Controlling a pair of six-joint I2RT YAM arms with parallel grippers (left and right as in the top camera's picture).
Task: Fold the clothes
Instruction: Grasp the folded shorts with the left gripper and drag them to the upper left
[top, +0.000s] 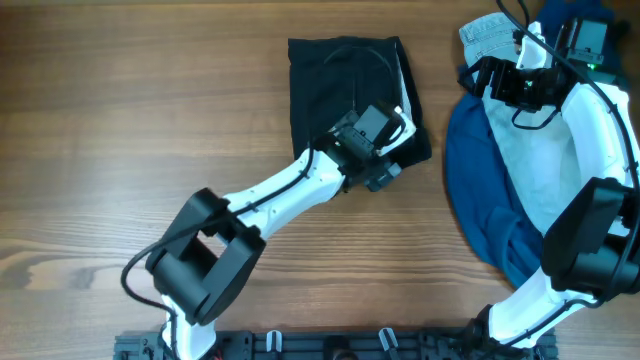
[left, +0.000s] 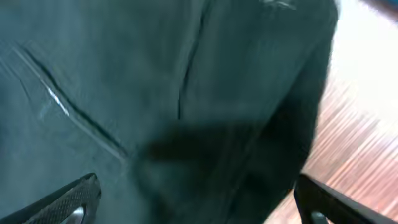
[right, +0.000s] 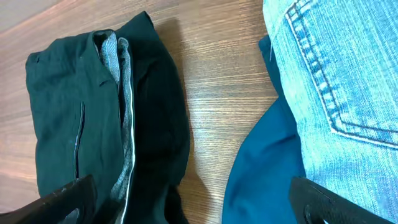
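I will set the folded black shorts aside still folded, so my left gripper will next grab them by their near-edge corner (top: 402, 158) (left: 244, 188), with the layers together.
The clothes, a pair of black shorts (top: 335, 85), lie folded into a rough square at the table's back centre. In the right wrist view the black shorts (right: 68, 112) show a pale inner lining (right: 122, 93) along the folded edge. My left gripper (top: 395, 150) hovers open low over their lower right corner. Black fabric (left: 155, 93) fills the left wrist view, and my left gripper (left: 199, 208) has nothing between its fingers. My right gripper (top: 475, 75) is open and empty to the right of the shorts. Seen from its own wrist, the right gripper (right: 196, 205) spans bare wood and blue cloth.
A dark blue garment (top: 480, 200) is spread at the right, with a pale piece (top: 540, 165) on it and light-blue denim shorts (top: 490, 38) at its far end. The denim shorts (right: 336, 74) and blue garment (right: 267, 168) lie close beside my right gripper.
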